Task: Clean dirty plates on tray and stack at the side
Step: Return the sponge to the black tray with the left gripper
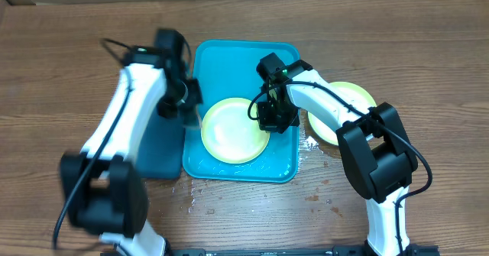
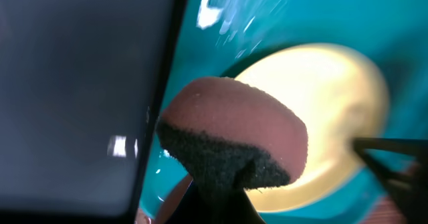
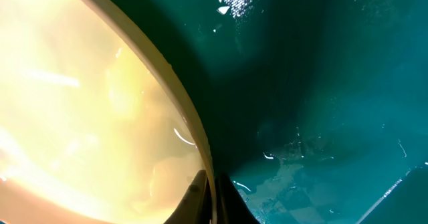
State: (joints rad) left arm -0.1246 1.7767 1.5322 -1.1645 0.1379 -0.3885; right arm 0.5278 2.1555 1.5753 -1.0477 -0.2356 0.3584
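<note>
My left gripper stays closed on the pink sponge for now: short of the dark tray, the sponge would fall into the cyan tray [image 1: 229, 53] if it opened.
A yellow-green rimmed plate [image 1: 233, 130] lies in the cyan tray [image 1: 229, 53]. My right gripper [image 1: 273, 120] is shut on this plate's right rim; in the right wrist view its fingers [image 3: 212, 196] pinch the rim of the plate [image 3: 87, 110], with the wet tray [image 3: 321, 103] to the right. My left gripper [image 1: 186, 103] is shut on a pink sponge with a dark scrub side [image 2: 234, 134], held at the tray's left edge beside the plate [image 2: 328, 97]. Another yellow-green plate [image 1: 336, 115] lies on the table right of the tray. The light blue plate is out of view.
A dark tray [image 1: 157, 145] lies left of the cyan tray, under my left arm; it also shows in the left wrist view [image 2: 73, 90]. Water spots wet the wooden table [image 1: 229, 202] in front of the tray.
</note>
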